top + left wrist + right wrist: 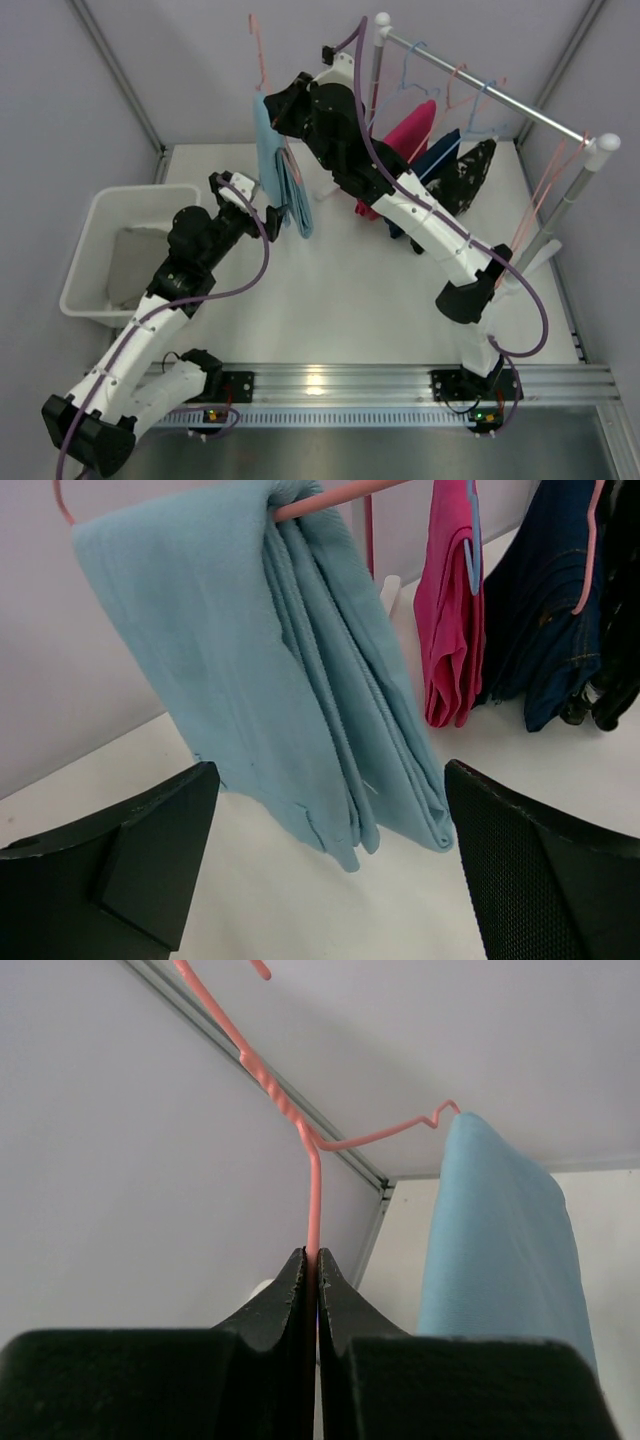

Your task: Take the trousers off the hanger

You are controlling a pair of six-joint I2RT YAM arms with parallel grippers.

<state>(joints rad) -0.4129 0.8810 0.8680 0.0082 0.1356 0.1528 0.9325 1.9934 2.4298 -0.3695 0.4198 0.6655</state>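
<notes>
The trousers' fold is still beyond the fingers, toward the wrist view's top, so closing would miss. My left gripper first moves toward the fold, then closes.
The light sky-blue trousers (282, 172) hang folded over a pink wire hanger (260, 50), held up in the air left of the rack. My right gripper (273, 108) is shut on the hanger's wire (313, 1195) just below its twisted neck; the trousers (500, 1240) hang to the right of it. My left gripper (255, 202) is open and empty, just in front of the trousers' lower end (310, 690), which hangs between and beyond its fingers (130, 870) without touching them. The light grey trousers (128, 262) lie in the white bin.
The white bin (82, 262) stands at the left table edge. A clothes rack (490, 92) at the back right holds more hangers with pink (405, 138), navy (438, 160) and black (470, 175) garments, also seen in the left wrist view (450, 610).
</notes>
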